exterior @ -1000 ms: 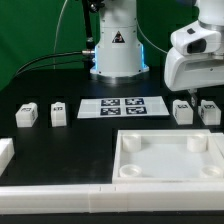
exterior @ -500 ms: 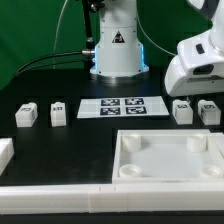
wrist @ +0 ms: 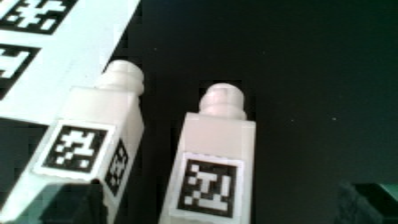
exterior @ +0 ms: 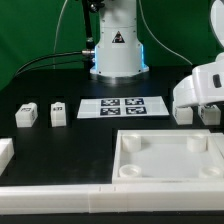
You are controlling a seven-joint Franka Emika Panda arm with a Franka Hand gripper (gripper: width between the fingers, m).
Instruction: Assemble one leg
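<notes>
The robot's gripper should line up and come down before it closes on the white leg. One finger is above the neighbouring leg in the wrist view, so the gripper would miss if it closed now.
Four small white legs with square markers stand on the black table. Two are at the exterior view's left (exterior: 26, 113) (exterior: 58, 113) and two at its right (exterior: 183, 113). My gripper (exterior: 207, 112) hangs low over the right pair, and its white hand hides little of the outer one. In the wrist view these two legs lie side by side, one (wrist: 89, 130) next to the marker board (wrist: 45, 45), the other (wrist: 217, 150) roughly between my fingers. My gripper (wrist: 217, 205) looks open and holds nothing. Only dark finger edges show at the frame's rim.
The big white tray-like piece (exterior: 170, 182) with round corner sockets lies in front of the right legs. Long white bars (exterior: 60, 190) run along the front edge, and a white block (exterior: 5, 152) sits at the left. The marker board (exterior: 122, 106) lies mid-table, and the arm's base (exterior: 117, 50) stands behind it.
My hand has moved down and toward the exterior view's right, from above the right-hand legs to low over them. The parts on the table have not moved.
</notes>
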